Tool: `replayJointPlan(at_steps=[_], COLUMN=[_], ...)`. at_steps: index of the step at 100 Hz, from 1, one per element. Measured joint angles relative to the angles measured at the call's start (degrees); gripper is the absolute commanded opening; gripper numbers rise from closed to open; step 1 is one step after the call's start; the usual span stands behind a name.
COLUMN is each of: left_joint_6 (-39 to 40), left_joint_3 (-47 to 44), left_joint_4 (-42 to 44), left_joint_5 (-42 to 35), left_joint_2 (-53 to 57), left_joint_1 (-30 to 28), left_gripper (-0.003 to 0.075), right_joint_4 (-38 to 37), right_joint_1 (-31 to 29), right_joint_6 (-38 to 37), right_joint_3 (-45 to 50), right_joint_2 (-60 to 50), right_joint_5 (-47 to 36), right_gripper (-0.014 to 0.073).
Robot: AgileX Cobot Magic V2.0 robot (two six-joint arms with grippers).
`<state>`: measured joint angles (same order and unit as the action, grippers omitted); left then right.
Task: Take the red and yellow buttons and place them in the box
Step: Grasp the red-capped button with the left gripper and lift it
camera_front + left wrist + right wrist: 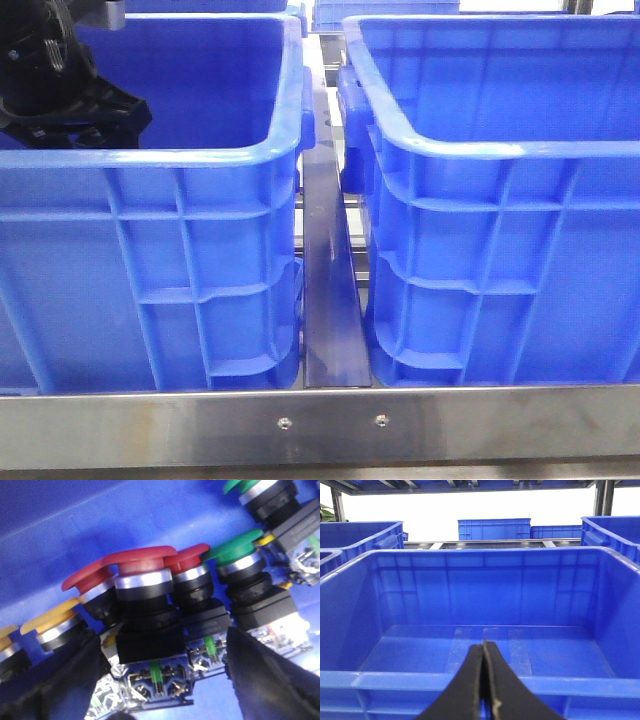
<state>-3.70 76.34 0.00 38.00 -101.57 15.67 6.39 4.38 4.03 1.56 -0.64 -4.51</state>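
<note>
The left gripper's fingers are beside the black contact block (151,643) under the red cap (141,560), so they would hold the red button if they closed now. The left gripper needs to close on it.
In the left wrist view, a dark red button (142,562) lies on its side among others on a blue crate floor. Two more red buttons (187,557) flank it, with orange-yellow buttons (52,617) further along the row. My left gripper (162,680) is open, with its black fingers (260,675) on either side of the red button's black body and contact block, and a gap shows on each side. My left arm (60,85) reaches down into the left crate (190,160). My right gripper (483,647) is shut and empty above the near rim of the empty blue box (485,685), the right-hand crate in the front view (500,150).
Green buttons (235,550) lie beside the red ones. A narrow gap with a dark rail (328,300) separates the two crates. A steel table edge (320,425) runs along the front. More blue crates (495,529) stand behind.
</note>
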Motion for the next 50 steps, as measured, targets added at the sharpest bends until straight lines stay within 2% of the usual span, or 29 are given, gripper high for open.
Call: replayJointPlan(at_steps=[16, 40, 50], left_joint_6=[0.00, 0.00, 0.00], left_joint_3=[0.00, 0.00, 0.00], left_joint_4=[0.00, 0.00, 0.54], left_joint_5=[-0.14, -0.89, -1.03], left_joint_2=[-0.14, -0.14, -0.14], left_joint_1=[0.00, 0.00, 0.00], left_gripper=[0.0323, 0.0097, 0.0041], right_joint_4=[0.00, 0.00, 0.00], right_joint_1=[0.00, 0.00, 0.00], right_joint_6=[0.00, 0.00, 0.00], right_joint_3=[0.00, 0.00, 0.00], right_joint_2=[0.00, 0.00, 0.00], right_joint_5=[0.00, 0.00, 0.00], right_gripper=[-0.0068, -0.0068, -0.0068])
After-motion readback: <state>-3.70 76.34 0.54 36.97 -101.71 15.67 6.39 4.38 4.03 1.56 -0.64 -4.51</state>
